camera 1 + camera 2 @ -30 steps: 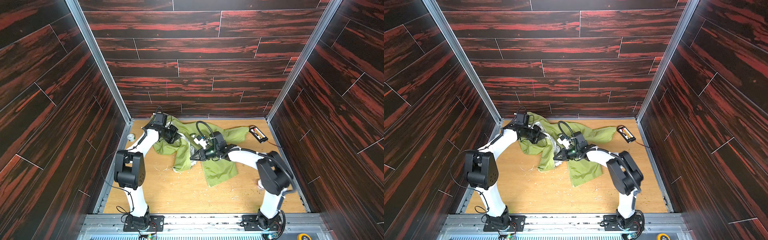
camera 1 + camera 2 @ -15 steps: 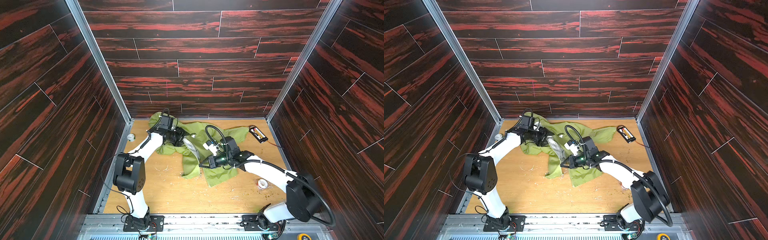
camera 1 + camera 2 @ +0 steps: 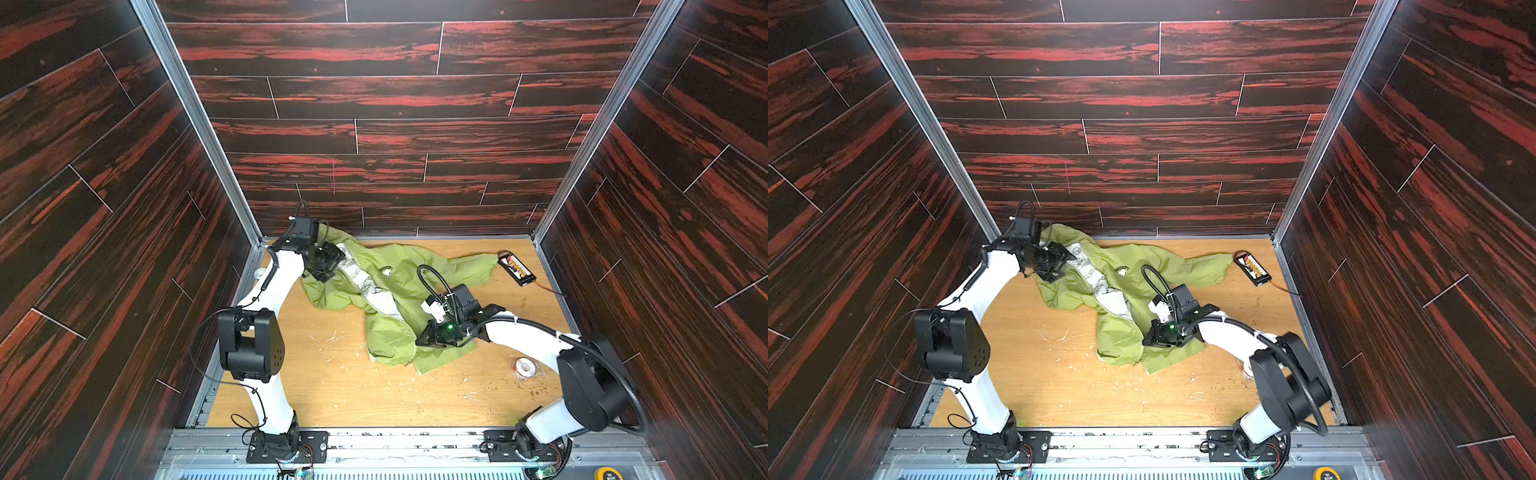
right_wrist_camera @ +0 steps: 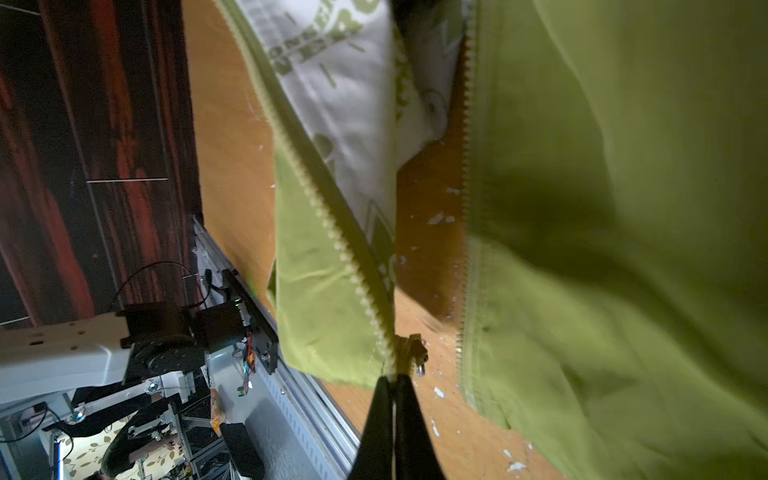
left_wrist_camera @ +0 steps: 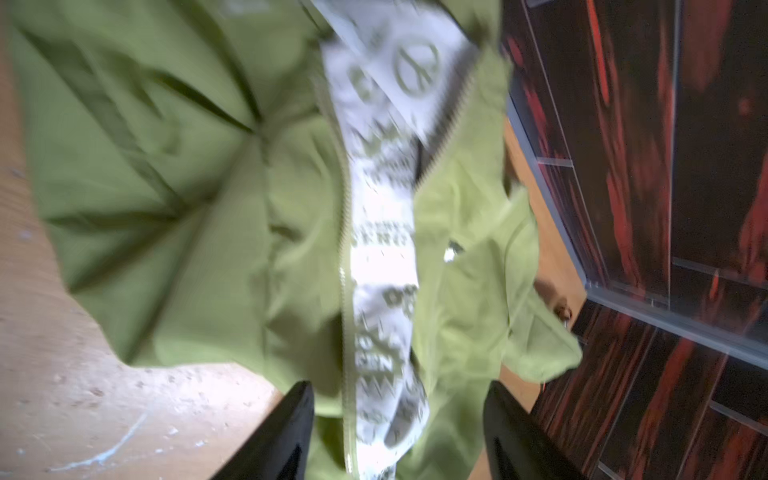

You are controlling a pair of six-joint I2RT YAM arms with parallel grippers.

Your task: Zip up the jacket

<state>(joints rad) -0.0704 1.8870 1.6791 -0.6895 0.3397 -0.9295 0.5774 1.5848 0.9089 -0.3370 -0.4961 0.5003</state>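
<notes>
The left gripper should next grab the jacket's front edge at the collar end, to pull it over the lining (image 5: 382, 291) for zipping.
The lime-green jacket (image 3: 395, 286) (image 3: 1125, 286) lies unzipped on the wooden floor, its white patterned lining showing along the front. My left gripper (image 3: 332, 262) (image 3: 1064, 261) (image 5: 399, 419) hovers open at the collar end; the zipper edge and lining (image 5: 382, 291) lie between its spread fingers, ungripped. My right gripper (image 3: 420, 340) (image 3: 1147, 338) (image 4: 392, 384) is shut on the bottom end of one zipper half, just below the slider (image 4: 412, 351). The other zipper half (image 4: 469, 174) hangs apart from it, with bare floor between them.
A black battery pack (image 3: 516, 268) (image 3: 1251, 268) with an orange lead lies at the back right. A tape roll (image 3: 524, 368) sits beside the right arm. White scraps (image 3: 328, 336) dot the floor. Dark wood walls close in on three sides.
My left gripper has opened and let go of the collar. My right gripper, still shut on the zipper end, has pulled it toward the front, stretching the jacket out.
</notes>
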